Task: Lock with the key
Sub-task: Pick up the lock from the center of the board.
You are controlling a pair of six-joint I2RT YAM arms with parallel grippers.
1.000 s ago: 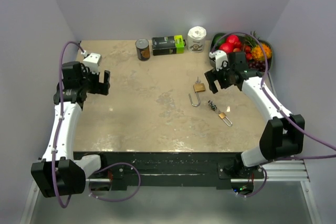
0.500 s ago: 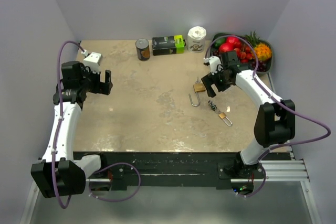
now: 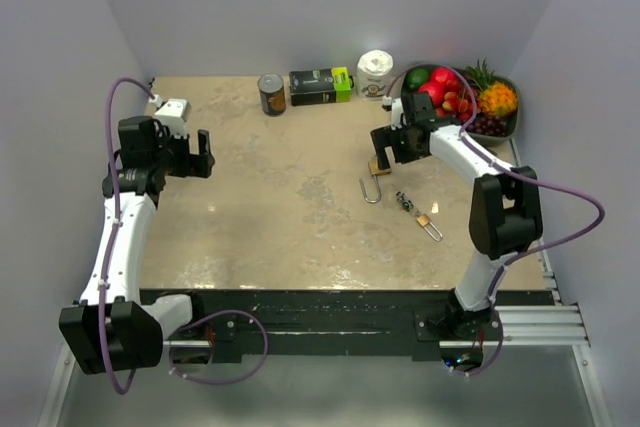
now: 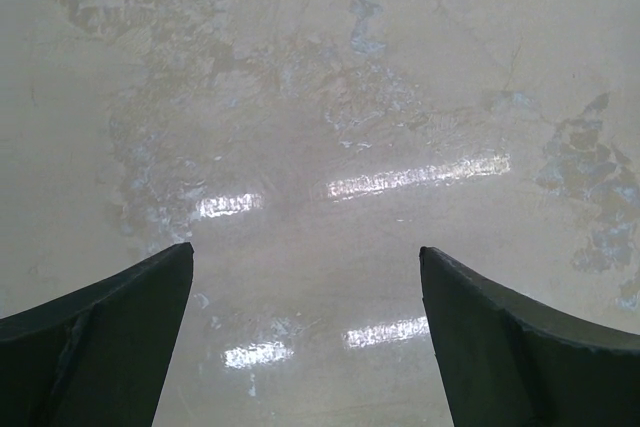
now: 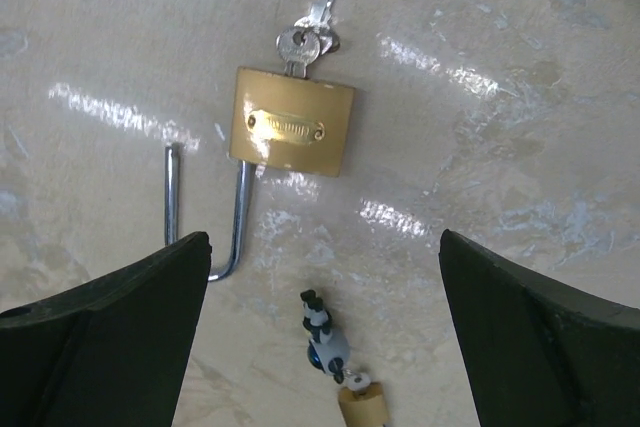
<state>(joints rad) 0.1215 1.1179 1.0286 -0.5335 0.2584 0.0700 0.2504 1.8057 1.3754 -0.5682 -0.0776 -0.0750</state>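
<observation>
I should next grab the padlock's brass body by its side edges with my right gripper, so the key and shackle (image 5: 205, 217) stay free for my left gripper.
A brass padlock (image 5: 292, 134) lies flat on the table with its steel shackle (image 5: 205, 217) swung open. A key (image 5: 305, 42) sits in its keyhole, with a second key on the same ring. My right gripper (image 5: 325, 237) hovers over it, open, nothing between its fingers. In the top view the padlock (image 3: 379, 166) is just below the right gripper (image 3: 390, 145). A smaller brass padlock (image 5: 362, 409) with a little figurine charm (image 5: 325, 332) lies nearby. My left gripper (image 4: 306, 249) is open over bare table, far to the left (image 3: 200, 153).
Along the back edge stand a can (image 3: 271, 94), a black and green box (image 3: 321, 85) and a white jar (image 3: 375, 75). A bowl of fruit (image 3: 505, 119) sits at the back right corner, close behind the right arm.
The right arm has swung left and towards the back, bringing its gripper over the far side of the brass padlock. The left arm has barely moved.
</observation>
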